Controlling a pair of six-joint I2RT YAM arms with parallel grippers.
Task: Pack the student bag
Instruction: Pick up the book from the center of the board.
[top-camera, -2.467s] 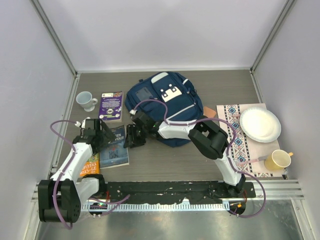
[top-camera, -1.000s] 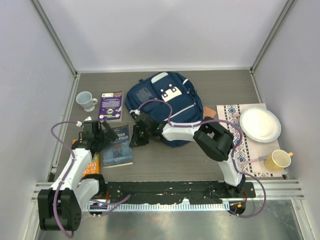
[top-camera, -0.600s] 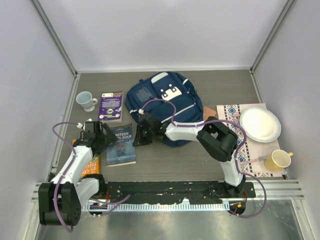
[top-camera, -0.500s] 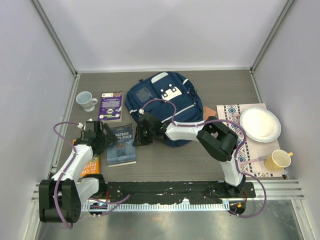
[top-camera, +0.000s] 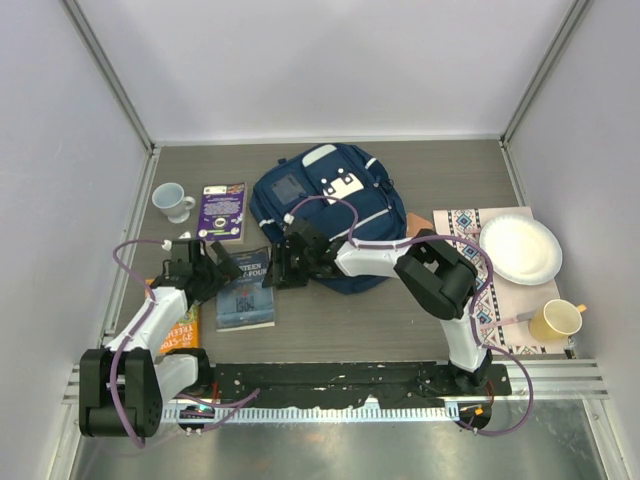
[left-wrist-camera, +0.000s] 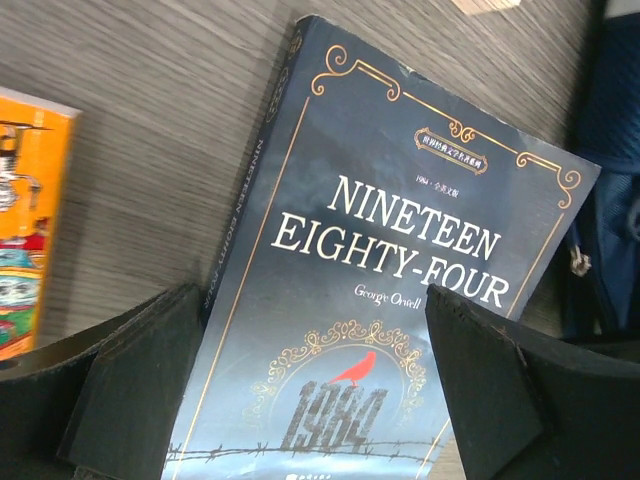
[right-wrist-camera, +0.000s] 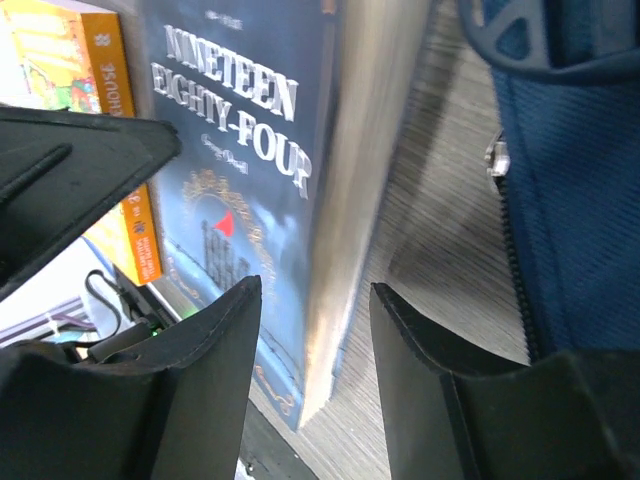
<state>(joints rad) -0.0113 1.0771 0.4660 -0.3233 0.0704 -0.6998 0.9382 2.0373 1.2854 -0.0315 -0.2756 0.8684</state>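
The dark blue book's page edge (right-wrist-camera: 331, 285) is between the fingers of the robot's right gripper. The right gripper should close on the page edge, as it would hold the page edge now.
The student bag (top-camera: 335, 205), navy with a white patch, lies at the back centre of the table. Its blue fabric and a zip show in the right wrist view (right-wrist-camera: 570, 200) and at the edge of the left wrist view (left-wrist-camera: 612, 190). In front of it on the left lies a dark blue book, "Nineteen Eighty-Four" (top-camera: 244, 288) (left-wrist-camera: 390, 260). My left gripper (top-camera: 218, 270) (left-wrist-camera: 310, 400) is open, its fingers straddling the book's cover. My right gripper (top-camera: 279, 268) (right-wrist-camera: 315, 375) is open around the book's page edge (right-wrist-camera: 350, 200), with a gap on both sides.
A purple book (top-camera: 222, 212) and a white mug (top-camera: 172, 200) sit at the back left. An orange book (top-camera: 180, 325) (left-wrist-camera: 25, 220) lies left of the blue one. On the right, a patterned mat (top-camera: 470, 290) carries a white plate (top-camera: 520, 250) and a yellow mug (top-camera: 556, 320).
My right gripper was shut on the blue book's edge and drew it right toward the bag; it has now opened. My left gripper followed to the right, still open.
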